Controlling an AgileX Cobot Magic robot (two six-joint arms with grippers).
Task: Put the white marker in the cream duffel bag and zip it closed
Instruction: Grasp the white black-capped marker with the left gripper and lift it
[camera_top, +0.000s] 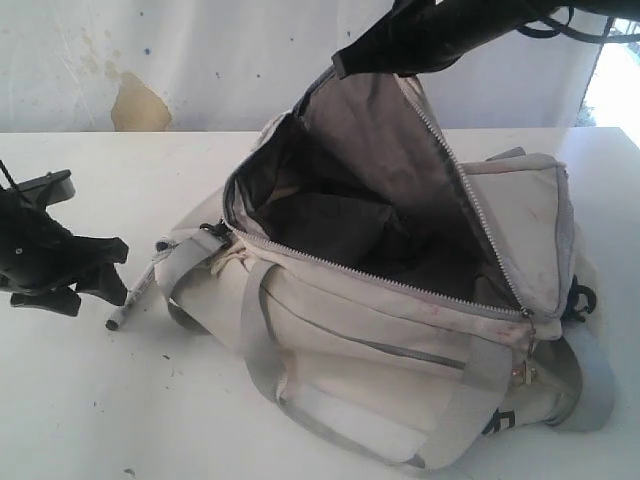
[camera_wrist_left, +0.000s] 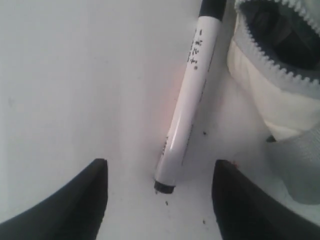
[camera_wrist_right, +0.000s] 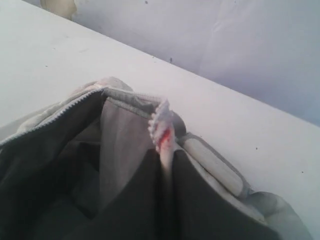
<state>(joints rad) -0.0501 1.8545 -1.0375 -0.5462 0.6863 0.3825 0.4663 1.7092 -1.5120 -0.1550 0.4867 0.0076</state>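
The white marker needs to go in the cream duffel bag (camera_top: 400, 330), so my left gripper should grab it by its white body (camera_top: 141, 286) next.
The white marker (camera_top: 135, 293) (camera_wrist_left: 187, 100) lies flat on the white table, just left of the cream duffel bag (camera_top: 400, 330) (camera_wrist_left: 260, 85). Its black end points toward my left gripper (camera_top: 95, 275) (camera_wrist_left: 160, 167), which is open just short of that end, holding nothing. The bag lies on its side with its zipper undone and the dark lining showing. My right gripper (camera_top: 390, 60) (camera_wrist_right: 167, 155) is shut on the zipper edge of the bag's flap (camera_wrist_right: 161, 125) and holds it up, keeping the mouth wide open.
Grey webbing straps (camera_top: 260, 340) loop across the bag's front toward the near table edge. A wall with a tan patch (camera_top: 135, 105) stands behind the table. Bare white tabletop (camera_top: 90, 400) spreads in front of and left of the bag.
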